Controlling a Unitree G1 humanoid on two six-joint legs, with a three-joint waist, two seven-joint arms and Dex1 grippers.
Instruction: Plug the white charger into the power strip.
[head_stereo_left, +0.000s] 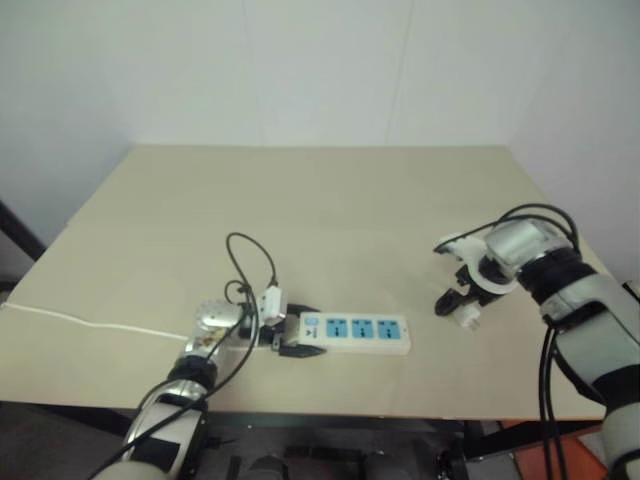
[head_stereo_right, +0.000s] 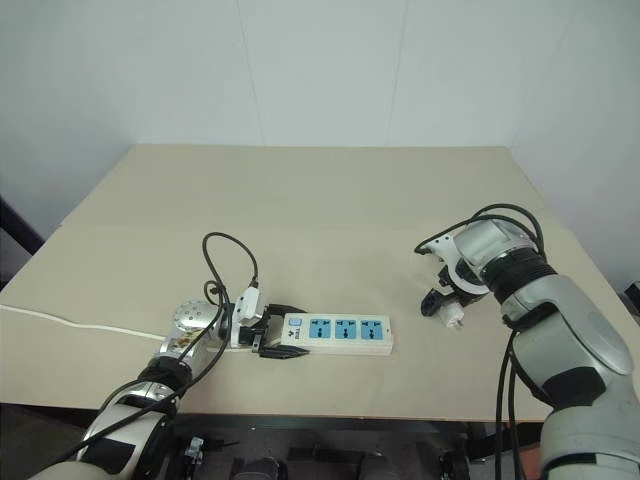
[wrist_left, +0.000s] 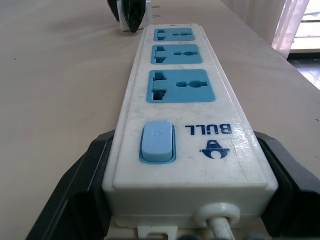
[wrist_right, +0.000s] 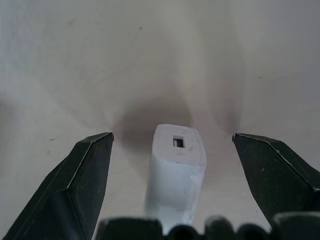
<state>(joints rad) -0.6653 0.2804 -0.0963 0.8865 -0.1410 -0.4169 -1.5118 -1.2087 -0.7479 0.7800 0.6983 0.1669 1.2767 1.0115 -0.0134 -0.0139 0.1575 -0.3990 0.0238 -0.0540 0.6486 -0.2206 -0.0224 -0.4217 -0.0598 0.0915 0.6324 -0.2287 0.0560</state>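
The fingers of my right gripper reach down beside the white charger's sides, so now it is time to close. Closing now would catch the charger.
The power strip (head_stereo_left: 355, 332) lies flat near the table's front edge, its three blue socket faces (wrist_left: 181, 86) turned up. My left gripper (head_stereo_left: 300, 332) is shut on its cord end, with a black finger (wrist_left: 82, 175) pressed against each long side by the blue switch. The white charger (head_stereo_right: 453, 318) rests on the table well to the right of the strip. My right gripper (wrist_right: 172, 136) hangs over it, pointing steeply down and open. The charger (wrist_right: 176, 172) sits between the fingers with a gap on both sides, its port end facing the wrist camera.
The strip's thin white cord (head_stereo_left: 80, 320) runs left across the beige table (head_stereo_left: 330, 200) to its left edge. A black cable (head_stereo_left: 250, 262) loops above my left wrist. A pale wall stands behind the table.
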